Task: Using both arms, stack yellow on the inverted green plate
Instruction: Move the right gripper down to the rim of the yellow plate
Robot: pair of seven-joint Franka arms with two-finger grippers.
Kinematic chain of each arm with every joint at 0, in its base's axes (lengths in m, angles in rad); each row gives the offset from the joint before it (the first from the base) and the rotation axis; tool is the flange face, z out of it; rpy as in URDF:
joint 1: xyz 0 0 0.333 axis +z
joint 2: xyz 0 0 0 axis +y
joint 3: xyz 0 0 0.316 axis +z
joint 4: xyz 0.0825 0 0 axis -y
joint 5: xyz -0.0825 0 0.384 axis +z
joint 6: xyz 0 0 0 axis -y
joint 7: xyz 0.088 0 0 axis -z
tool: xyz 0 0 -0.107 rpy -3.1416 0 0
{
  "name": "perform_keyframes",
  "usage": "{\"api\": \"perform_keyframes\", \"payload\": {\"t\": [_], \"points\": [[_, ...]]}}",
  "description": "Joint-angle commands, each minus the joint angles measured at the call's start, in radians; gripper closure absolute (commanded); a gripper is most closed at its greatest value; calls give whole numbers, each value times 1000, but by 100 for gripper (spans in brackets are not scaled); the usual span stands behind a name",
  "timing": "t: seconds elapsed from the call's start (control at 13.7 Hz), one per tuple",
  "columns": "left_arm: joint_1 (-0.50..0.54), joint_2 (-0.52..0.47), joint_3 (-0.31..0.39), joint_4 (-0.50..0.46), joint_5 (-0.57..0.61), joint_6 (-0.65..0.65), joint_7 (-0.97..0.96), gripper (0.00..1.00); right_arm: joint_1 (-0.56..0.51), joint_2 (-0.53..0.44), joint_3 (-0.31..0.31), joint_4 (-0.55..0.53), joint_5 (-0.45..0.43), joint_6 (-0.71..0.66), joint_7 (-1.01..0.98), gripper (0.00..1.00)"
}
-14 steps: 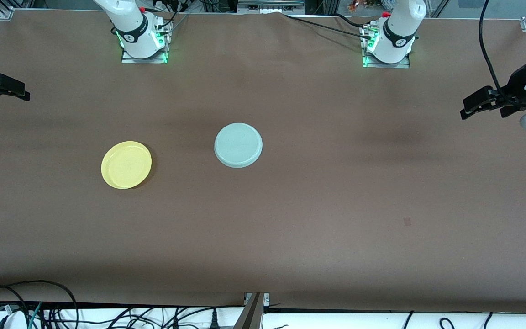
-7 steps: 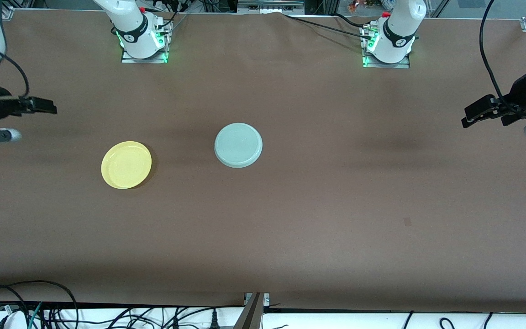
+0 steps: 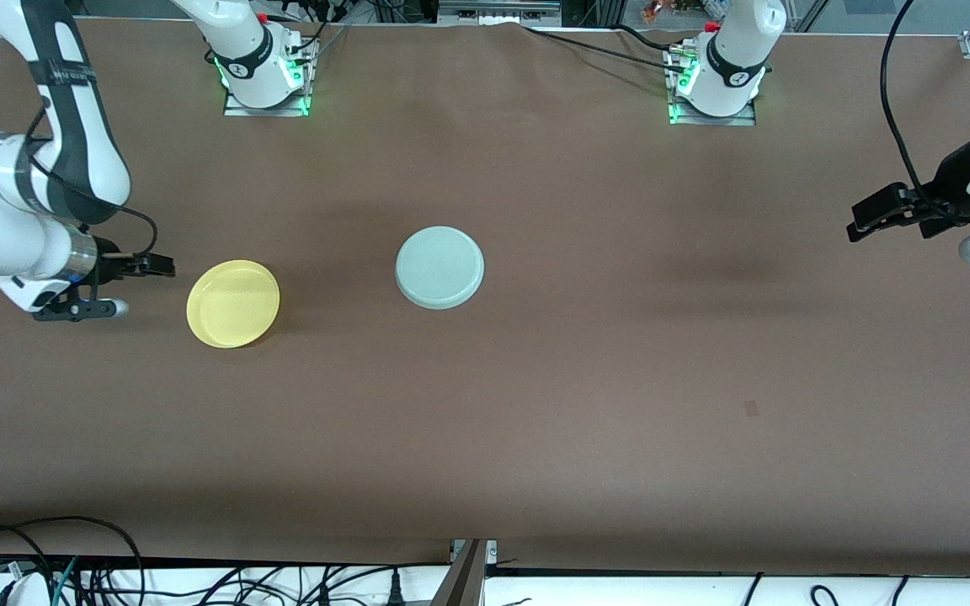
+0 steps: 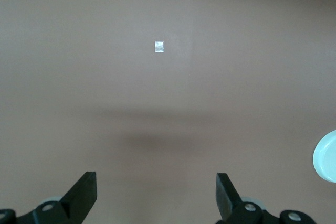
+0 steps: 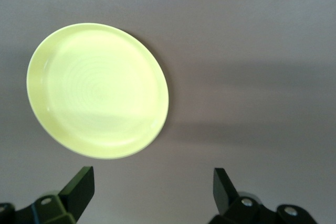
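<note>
My right gripper grabs the yellow plate by its rim [image 3: 194, 293] next, to stack the yellow plate on the inverted green plate [image 3: 440, 268].
The yellow plate [image 3: 233, 303] lies rim up on the brown table, toward the right arm's end; in the right wrist view the yellow plate [image 5: 97, 90] fills much of the picture. The pale green plate [image 3: 439, 267] rests near the table's middle, its flat underside up, apart from the yellow one. My right gripper [image 3: 161, 267] hovers just beside the yellow plate, open and empty [image 5: 154, 187]. My left gripper [image 3: 864, 217] waits over the left arm's end of the table, open and empty [image 4: 157, 192], with the green plate's edge [image 4: 326, 157] just showing.
Both arm bases [image 3: 264, 80] [image 3: 714, 84] stand along the table's back edge. A small square mark [image 3: 751, 408] [image 4: 159, 46] sits on the table nearer the front camera. Cables [image 3: 72, 572] hang below the front edge.
The right arm has brought its gripper down beside the yellow plate. The left gripper has hardly shifted. Neither plate has moved.
</note>
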Motion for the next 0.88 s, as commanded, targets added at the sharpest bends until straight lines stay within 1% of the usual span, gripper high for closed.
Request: {"api": "perform_keyframes", "payload": {"t": [0.0,0.22,0.29,0.37,0.44,0.51,0.59,0.66,0.73,0.81], "points": [[-1,20,7,40,-16,-7,4,0,-36,62,0,-23,78,103,-10,0],[-1,20,10,42,-16,-7,4,0,-47,139,0,-25,83,212,-35,2],[-1,20,10,42,-14,-7,4,0,-59,161,2,-27,105,237,-36,7],[-1,20,10,42,-14,-7,4,0,-62,179,0,-24,183,240,-47,15],[-1,21,10,42,-14,-7,4,0,-64,196,0,-22,240,240,-97,26],[-1,20,10,42,-14,-7,4,0,-67,201,0,-22,277,240,-128,38],[-1,21,10,42,-16,-7,4,0,-75,212,0,-22,299,239,-128,56],[-1,21,10,42,-16,-7,4,0,-79,219,0,-20,316,237,-128,79],[-1,24,10,43,-16,-7,4,0,-79,221,0,-17,319,237,-128,100],[-1,24,10,43,-16,-7,4,0,-79,221,0,-16,319,231,-118,100]]}}
